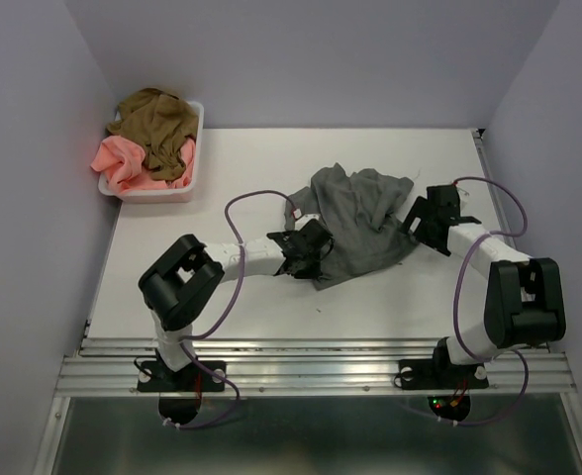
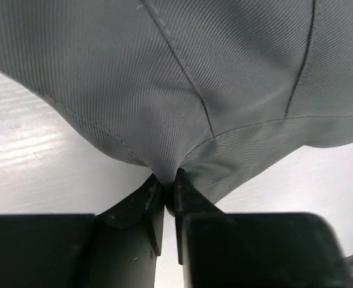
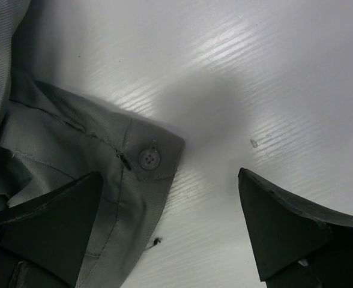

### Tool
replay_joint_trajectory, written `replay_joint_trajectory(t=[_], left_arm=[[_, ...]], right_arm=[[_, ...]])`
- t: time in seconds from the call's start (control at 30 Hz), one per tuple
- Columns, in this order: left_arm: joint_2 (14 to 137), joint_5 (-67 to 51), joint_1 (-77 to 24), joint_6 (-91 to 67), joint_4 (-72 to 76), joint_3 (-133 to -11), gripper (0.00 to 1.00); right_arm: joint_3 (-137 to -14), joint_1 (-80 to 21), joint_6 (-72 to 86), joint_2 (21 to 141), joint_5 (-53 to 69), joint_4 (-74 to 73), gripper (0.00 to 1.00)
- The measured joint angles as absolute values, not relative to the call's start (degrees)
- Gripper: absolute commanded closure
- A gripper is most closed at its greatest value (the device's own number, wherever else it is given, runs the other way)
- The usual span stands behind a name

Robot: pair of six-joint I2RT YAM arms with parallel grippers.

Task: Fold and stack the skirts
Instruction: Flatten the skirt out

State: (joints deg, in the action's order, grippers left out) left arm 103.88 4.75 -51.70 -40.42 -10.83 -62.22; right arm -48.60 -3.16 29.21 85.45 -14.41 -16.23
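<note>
My right gripper is opposite my left gripper's pinch. Next, it will grab the grey skirt's buttoned waistband corner point(image 1: 410, 240) point(image 3: 155, 156), and that will spread the skirt flat for folding.
The grey skirt point(image 1: 360, 223) lies rumpled on the white table between my arms. My left gripper point(image 1: 306, 252) is shut on its left edge; the left wrist view shows the cloth point(image 2: 182, 84) pinched between the jaws point(image 2: 169, 191). My right gripper point(image 1: 420, 220) is open at the skirt's right edge. In the right wrist view the buttoned waistband corner point(image 3: 149, 159) lies between the spread fingers, nearer the left one point(image 3: 56, 222). The olive-brown skirt point(image 1: 157, 124) and the salmon-pink skirt point(image 1: 123, 163) lie heaped in the basket.
The white mesh basket point(image 1: 194, 148) stands at the table's back left corner. Purple walls close in the left, back and right. A metal rail point(image 1: 311, 366) runs along the near edge by the arm bases.
</note>
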Motion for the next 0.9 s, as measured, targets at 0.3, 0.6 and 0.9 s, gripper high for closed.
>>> replay_joint_trajectory(t=[0.3, 0.6, 0.9], left_arm=[[102.7, 8.1, -52.1, -43.3, -10.8, -60.4, 1.00], [101.2, 9.5, -50.5, -42.5, -13.3, -59.5, 1.00], [100.3, 9.7, -48.6, -42.4, -13.5, -58.5, 1.00]], right_arm=[[-46.8, -3.0, 28.2, 85.5, -10.7, -14.4, 0.00], [-46.4, -3.0, 26.7, 89.4, -8.1, -11.9, 0.16], [-45.7, -2.6, 26.3, 89.7, -2.6, -9.5, 0.30]])
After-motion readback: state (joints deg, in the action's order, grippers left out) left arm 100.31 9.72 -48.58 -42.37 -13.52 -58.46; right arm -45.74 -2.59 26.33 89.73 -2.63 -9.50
